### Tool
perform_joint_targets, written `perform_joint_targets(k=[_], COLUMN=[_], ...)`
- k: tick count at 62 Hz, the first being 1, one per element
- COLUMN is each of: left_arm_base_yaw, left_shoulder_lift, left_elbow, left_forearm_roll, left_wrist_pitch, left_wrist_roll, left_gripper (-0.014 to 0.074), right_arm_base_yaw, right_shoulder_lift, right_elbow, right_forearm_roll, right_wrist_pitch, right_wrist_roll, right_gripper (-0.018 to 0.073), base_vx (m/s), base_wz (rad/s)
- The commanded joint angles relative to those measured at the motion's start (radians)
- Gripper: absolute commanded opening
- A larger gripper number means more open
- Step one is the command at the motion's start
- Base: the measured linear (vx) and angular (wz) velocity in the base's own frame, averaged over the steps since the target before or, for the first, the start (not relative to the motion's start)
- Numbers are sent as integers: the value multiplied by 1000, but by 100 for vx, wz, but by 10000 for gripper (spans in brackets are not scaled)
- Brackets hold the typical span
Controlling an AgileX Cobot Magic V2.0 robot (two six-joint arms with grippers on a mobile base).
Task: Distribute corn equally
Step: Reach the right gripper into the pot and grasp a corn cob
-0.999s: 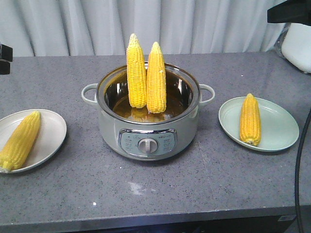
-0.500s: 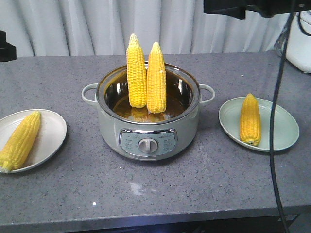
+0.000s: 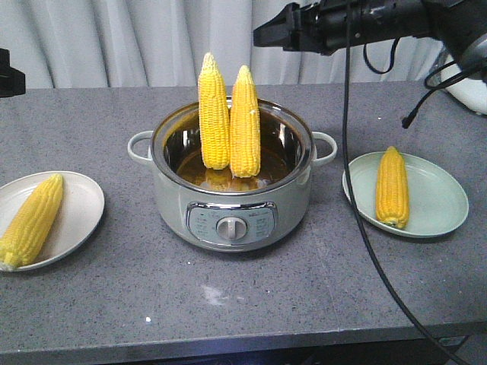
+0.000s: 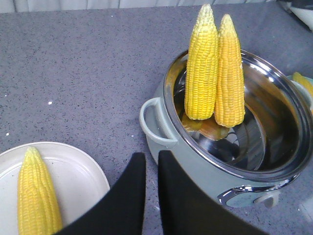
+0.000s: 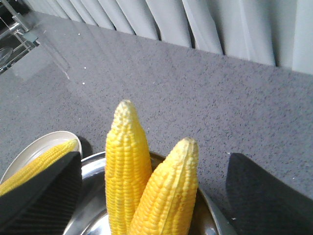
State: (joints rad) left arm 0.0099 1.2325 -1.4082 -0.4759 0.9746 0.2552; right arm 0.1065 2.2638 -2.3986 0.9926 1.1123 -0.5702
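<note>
My right gripper is going to take a standing corn cob by its upper end [image 3: 244, 87] out of the pot [image 3: 175, 198] next, so the corn can be shared out equally.
Two corn cobs [image 3: 213, 114] [image 3: 245, 125] stand upright, side by side, in the grey electric pot [image 3: 175, 198] at the table's middle. A third cob [image 3: 30, 220] lies on the white plate [image 3: 84, 201] at left, and another [image 3: 392, 186] lies on the pale green plate [image 3: 437, 201] at right. My right gripper [image 5: 154, 155] is open, high behind the pot, with both standing cobs [image 5: 126, 171] [image 5: 168, 196] between its wide-apart fingers and apart from them. My left gripper [image 4: 150, 157] is shut and empty, hovering between the white plate [image 4: 73, 166] and the pot's handle [image 4: 154, 122].
The right arm [image 3: 365, 23] reaches in from the upper right, its cable [image 3: 354, 190] hanging in front of the green plate. A black part of the left arm [image 3: 7, 80] shows at the left edge. A white object [image 3: 468, 72] sits far right. Curtains back the table.
My right arm has swung in from the upper right corner leftward, now reaching above and behind the pot. The corn and the plates have not moved; the left arm has risen and shifted a little.
</note>
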Motion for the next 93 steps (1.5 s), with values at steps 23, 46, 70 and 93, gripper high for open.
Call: perform_joint_targets(k=[23, 46, 70, 93], left_arm_base_yaw=[-3, -3, -3, -3], left_shoulder_lift=[-25, -24, -24, -24], left_elbow=[-25, -25, -25, -25], left_forearm_roll=[-36, -36, -36, -36], left_wrist_pitch=[-41, -37, -40, -47], left_wrist_roll=[1, 1, 1, 1], left_gripper=[55, 55, 55, 55], right_arm_base_yaw=[47, 86, 86, 64], right_shoulder_lift=[15, 72, 65, -38], right_elbow=[-42, -42, -42, -43], right_forearm_roll=[40, 2, -1, 4], right_wrist_pitch=[-92, -86, -72, -57], right_wrist_roll=[-34, -32, -34, -98], right_gripper=[578, 576, 266, -8], base_vx=[0, 0, 0, 0], base_wz=[0, 0, 0, 0])
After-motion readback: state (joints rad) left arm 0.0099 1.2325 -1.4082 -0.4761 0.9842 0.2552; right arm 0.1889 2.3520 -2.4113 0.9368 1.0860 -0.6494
